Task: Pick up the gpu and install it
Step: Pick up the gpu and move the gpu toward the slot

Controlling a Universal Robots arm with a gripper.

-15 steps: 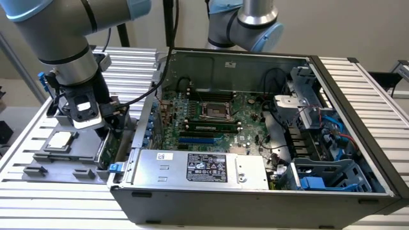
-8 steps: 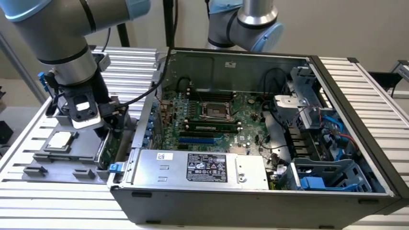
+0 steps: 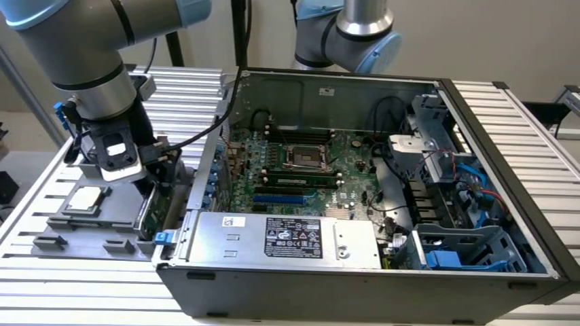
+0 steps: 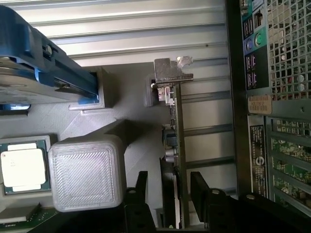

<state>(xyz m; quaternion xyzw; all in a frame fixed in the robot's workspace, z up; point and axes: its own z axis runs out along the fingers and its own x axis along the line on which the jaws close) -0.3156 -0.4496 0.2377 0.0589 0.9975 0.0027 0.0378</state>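
I will next grab the GPU by its flat black cooler end, across both facing sides, because the metal bracket sticks out wide and crooked.
The gpu stands on its edge in a slot of the grey holder tray, its metal bracket at the far end. My gripper is open and lowered over the card, one black finger on each side of its near end, with a small gap to the board. In the exterior view the gripper hangs at the exterior view's left, just outside the case wall, over the green card edge.
The open computer case with its motherboard sits right beside the tray. A CPU chip lies in the tray, near a grey block. A hard drive with blue rails rests beyond. A second arm stands behind the case.
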